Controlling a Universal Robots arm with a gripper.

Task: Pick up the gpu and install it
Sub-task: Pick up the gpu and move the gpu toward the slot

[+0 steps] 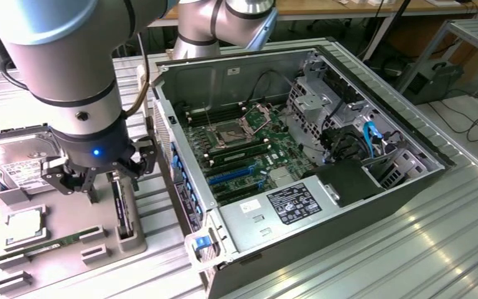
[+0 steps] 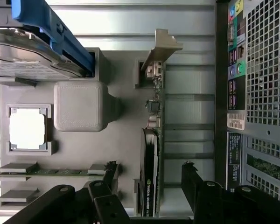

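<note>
The gripper grabs the GPU across its flat black cooler cover next, since parts jut from the board near the bracket.
The gpu [image 1: 122,215] stands on its edge in a slot of the grey holder tray [image 1: 73,218], at the exterior view's left beside the open computer case [image 1: 305,156]. In the wrist view the gpu [image 2: 154,140] is a thin black and green card with its silver bracket [image 2: 161,44] at the far end. My gripper [image 1: 112,182] hangs just above the card's upper end. It is open, with one black finger [image 2: 109,175] on each side of the card and a gap to both. The motherboard's blue slots [image 1: 231,174] lie bare inside the case.
On the tray sit a silver hard drive [image 1: 15,156], a processor chip [image 1: 25,224] and a green memory stick [image 1: 52,244]. The case's rear panel [image 2: 261,93] runs close beside the tray. Ribbed metal table [image 1: 405,249] extends to the exterior view's right.
</note>
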